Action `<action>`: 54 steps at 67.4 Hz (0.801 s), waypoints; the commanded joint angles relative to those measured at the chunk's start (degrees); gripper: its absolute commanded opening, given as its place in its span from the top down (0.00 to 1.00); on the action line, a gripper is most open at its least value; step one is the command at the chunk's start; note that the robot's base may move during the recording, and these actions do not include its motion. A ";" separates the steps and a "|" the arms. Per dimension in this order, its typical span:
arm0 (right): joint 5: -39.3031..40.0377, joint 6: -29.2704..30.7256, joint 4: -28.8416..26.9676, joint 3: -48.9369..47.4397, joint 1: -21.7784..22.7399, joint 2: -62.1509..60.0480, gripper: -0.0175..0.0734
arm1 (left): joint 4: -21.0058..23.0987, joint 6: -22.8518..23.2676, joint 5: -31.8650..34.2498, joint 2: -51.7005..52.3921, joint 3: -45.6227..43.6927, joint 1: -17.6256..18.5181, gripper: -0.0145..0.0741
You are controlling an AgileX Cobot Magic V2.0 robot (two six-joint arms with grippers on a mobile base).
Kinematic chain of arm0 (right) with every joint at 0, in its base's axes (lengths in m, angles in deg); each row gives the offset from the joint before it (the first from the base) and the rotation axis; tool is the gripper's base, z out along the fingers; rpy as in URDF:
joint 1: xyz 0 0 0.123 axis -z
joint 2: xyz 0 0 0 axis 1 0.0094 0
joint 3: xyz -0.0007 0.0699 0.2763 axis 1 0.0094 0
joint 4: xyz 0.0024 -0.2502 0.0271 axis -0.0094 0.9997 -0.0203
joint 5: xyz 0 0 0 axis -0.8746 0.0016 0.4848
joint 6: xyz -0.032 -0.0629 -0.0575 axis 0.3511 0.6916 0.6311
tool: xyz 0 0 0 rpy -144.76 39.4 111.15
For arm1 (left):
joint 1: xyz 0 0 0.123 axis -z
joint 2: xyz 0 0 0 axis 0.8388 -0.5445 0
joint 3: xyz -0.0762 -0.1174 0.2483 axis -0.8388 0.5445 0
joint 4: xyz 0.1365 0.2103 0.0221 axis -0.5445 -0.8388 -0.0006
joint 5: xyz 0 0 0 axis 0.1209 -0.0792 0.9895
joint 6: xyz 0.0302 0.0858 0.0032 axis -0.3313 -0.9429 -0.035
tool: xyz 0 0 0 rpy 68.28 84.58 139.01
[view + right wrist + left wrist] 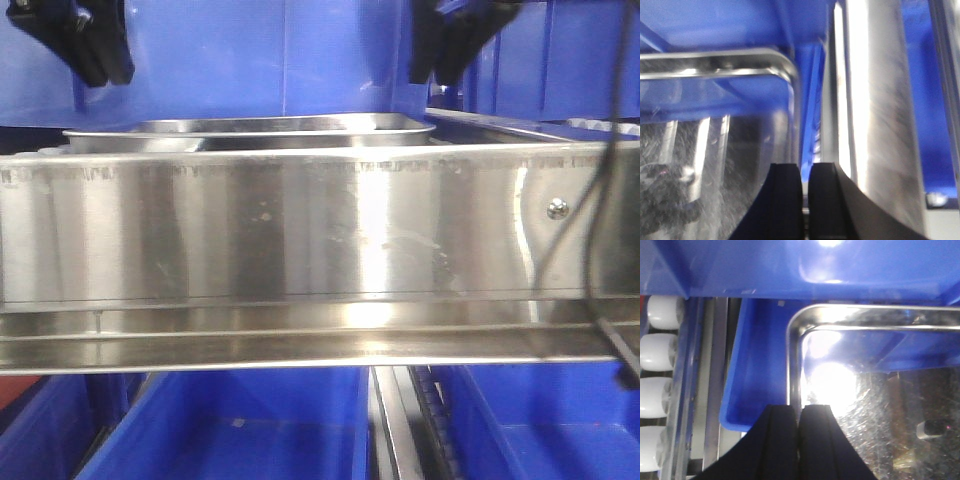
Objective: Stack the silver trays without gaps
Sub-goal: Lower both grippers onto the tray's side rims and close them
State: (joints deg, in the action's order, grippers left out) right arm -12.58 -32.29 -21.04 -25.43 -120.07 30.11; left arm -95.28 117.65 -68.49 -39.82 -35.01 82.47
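Observation:
My left gripper grabs the silver tray by its raised side rim (794, 360) next, to lift the tray off the metal rack for stacking.
A silver tray (250, 130) lies behind the steel rail, seen edge-on in the front view. I cannot tell whether more trays are nested under it. In the left wrist view its rounded corner (796, 322) and shiny floor sit on the metal rack, in front of a blue bin (757, 365). My left gripper (797, 407) hangs over the tray's left rim, fingers pressed together, and shows at the top left (95, 55). My right gripper (805, 167) hovers over the tray's right rim (792, 85) with only a thin slit between its fingers, and shows at the top right (450, 55).
The polished shelf rail (300, 230) with a screw (558, 208) fills the foreground. Blue bins stand behind (300, 60) and below (230, 420). White rollers (660, 350) run left of the tray. A flat steel strip (875, 125) lies right of the tray. A black cable (600, 250) hangs at right.

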 commanded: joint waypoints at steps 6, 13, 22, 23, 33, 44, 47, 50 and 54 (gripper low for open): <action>-1.41 -0.66 2.34 -1.05 -0.50 1.53 0.80 | -0.49 0.46 0.06 0.19 -0.23 0.24 0.85; -1.20 -1.15 2.34 -1.05 -0.50 1.49 0.80 | -0.49 0.46 -0.15 0.19 0.83 0.24 0.85; -1.15 -1.08 2.34 -1.05 -0.50 1.68 0.80 | -0.49 1.31 -0.04 0.19 2.72 0.24 0.85; -1.15 -1.08 2.34 -1.05 -0.50 1.68 0.80 | -0.49 1.31 0.07 0.19 2.85 0.24 0.85; -1.15 -1.32 1.30 -1.05 -0.50 1.78 0.80 | -0.49 1.31 0.17 0.19 2.97 0.24 0.85; -1.26 -1.32 0.69 -1.05 -0.50 2.10 0.80 | -0.49 1.31 0.27 0.19 2.97 0.24 0.79; -1.38 -1.32 0.69 -1.05 -0.50 2.20 0.80 | -0.49 1.31 0.27 0.19 2.97 0.24 0.74; -1.38 -1.32 0.58 -1.05 -0.50 2.23 0.80 | -0.49 1.31 0.27 0.19 2.97 0.24 0.69; -1.38 -1.32 0.35 -1.05 -0.50 2.29 0.75 | -0.49 1.43 0.40 0.19 2.97 0.24 0.63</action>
State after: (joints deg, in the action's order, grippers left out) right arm -13.98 -33.53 -20.68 -25.95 -120.48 32.38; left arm -95.70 118.47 -68.58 -39.93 -31.97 82.47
